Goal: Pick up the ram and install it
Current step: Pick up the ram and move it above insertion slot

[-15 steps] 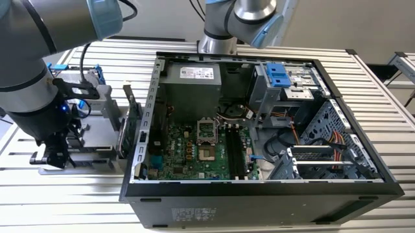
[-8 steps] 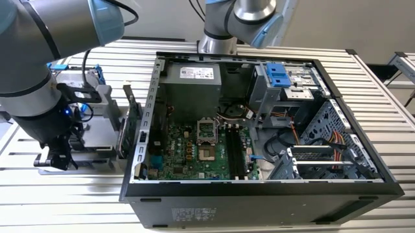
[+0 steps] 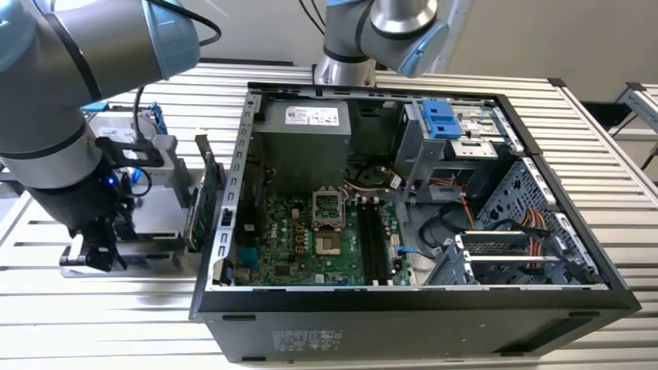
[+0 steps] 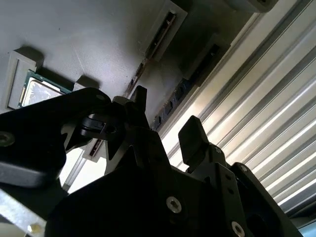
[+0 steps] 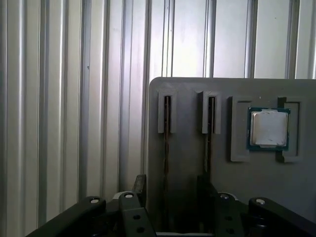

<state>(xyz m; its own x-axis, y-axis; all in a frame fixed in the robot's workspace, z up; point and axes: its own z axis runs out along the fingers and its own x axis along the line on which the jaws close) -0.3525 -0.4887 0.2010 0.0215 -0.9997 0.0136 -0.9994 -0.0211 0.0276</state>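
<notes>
My gripper grabs the farther ram by its open middle part (image 5: 166, 185) next, since a raised slot block (image 5: 167, 111) sits tight around the end of that ram.
Two ram sticks stand on edge in slots of a grey parts tray (image 5: 187, 86). One ram (image 5: 167, 138) sits in the slot farther from the processor chip (image 5: 268, 128), the other ram (image 5: 210, 133) in the nearer slot. My gripper (image 5: 173, 190) is open, low over the tray, and its dark fingers (image 5: 140, 185) straddle the line of the farther ram (image 4: 148, 59). Nothing is held between them. In the exterior view the gripper (image 3: 98, 250) hangs over the tray (image 3: 154, 231), at the exterior view's left of the open computer case (image 3: 411, 308).
The motherboard (image 3: 308, 247) lies inside the case with long dark memory slots (image 3: 370, 239) near its middle. A green card (image 3: 206, 193) stands upright on the tray beside the case wall. A drive in a blue frame (image 3: 129, 127) sits behind it. A second arm's base (image 3: 344, 69) rises behind the case.
</notes>
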